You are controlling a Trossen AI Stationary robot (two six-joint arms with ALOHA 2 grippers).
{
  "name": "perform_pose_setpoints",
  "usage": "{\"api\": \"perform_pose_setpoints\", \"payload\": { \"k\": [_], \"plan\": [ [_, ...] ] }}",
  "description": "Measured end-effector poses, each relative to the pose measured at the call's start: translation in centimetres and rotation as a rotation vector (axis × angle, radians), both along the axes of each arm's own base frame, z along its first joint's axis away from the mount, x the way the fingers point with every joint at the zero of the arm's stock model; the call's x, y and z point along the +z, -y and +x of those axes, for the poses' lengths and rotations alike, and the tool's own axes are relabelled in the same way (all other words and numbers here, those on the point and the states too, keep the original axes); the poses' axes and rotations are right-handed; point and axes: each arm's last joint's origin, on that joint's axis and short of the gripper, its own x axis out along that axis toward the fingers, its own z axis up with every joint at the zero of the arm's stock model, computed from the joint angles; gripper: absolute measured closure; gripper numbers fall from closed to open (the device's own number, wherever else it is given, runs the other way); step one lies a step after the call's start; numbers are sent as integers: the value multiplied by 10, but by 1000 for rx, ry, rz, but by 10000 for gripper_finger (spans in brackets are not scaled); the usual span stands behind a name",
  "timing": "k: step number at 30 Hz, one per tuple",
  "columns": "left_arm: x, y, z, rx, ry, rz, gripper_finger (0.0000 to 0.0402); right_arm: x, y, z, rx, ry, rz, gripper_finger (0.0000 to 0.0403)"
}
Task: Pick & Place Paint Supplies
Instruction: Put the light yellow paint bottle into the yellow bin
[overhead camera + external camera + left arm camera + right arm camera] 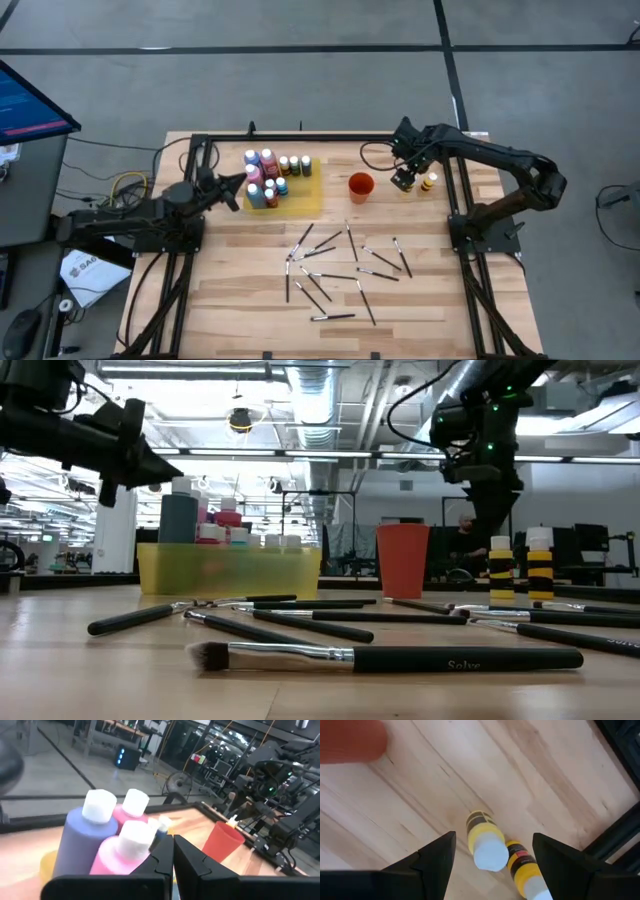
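Note:
The right gripper grabs the yellow paint bottle by its pale cap next, to place it in the yellow tray.
Several paint bottles with pale caps, pink, blue and darker ones, stand in a low yellow tray at the far left of the table. My left gripper is shut and points level at them from the tray's left side, above the table. Two yellow bottles stand upright on the wood at the far right. My right gripper hangs open above them, pointing down, with a finger on either side and clear of both. Thin dark brushes lie scattered on the table's middle.
An orange-red cup stands between the tray and the yellow bottles. A dark frame rail runs along the table's far edge, and the arm stands rise at both sides. One brush lies close to the near edge.

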Motion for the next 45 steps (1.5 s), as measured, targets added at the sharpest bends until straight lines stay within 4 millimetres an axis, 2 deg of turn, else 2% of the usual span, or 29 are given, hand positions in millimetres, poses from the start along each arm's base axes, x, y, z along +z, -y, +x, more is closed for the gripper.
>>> {"api": "perform_pose_setpoints", "payload": {
  "k": [8, 13, 17, 23, 25, 33, 35, 39, 45],
  "plan": [
    [-23, 0, 0, 6, -17, -59, 400, -12, -3, -6, -19, -38, 30, 143],
    [-23, 0, 0, 7, -15, -64, 400, -18, -4, -8, -20, -52, 40, 148],
    [-23, 0, 0, 7, -18, -57, 400, -18, -3, -7, -20, -38, 30, 184],
    [-23, 0, 0, 7, -18, -57, 400, -18, -4, -7, -8, -46, 43, 280],
    [-23, 0, 0, 7, -18, -57, 400, -18, -4, -7, 4, -49, 43, 298],
    [-23, 0, 0, 7, -18, -57, 400, -17, -3, -6, 9, -40, 26, 296],
    [-23, 0, 0, 7, -18, -57, 400, -10, -3, -3, 14, -22, 12, 298],
    [-23, 0, 0, 7, -18, -57, 400, 17, 2, 5, 16, 28, -23, 300],
    [-23, 0, 0, 7, -18, -57, 400, 61, 14, 34, 46, 142, -129, 294]
  ]
}}
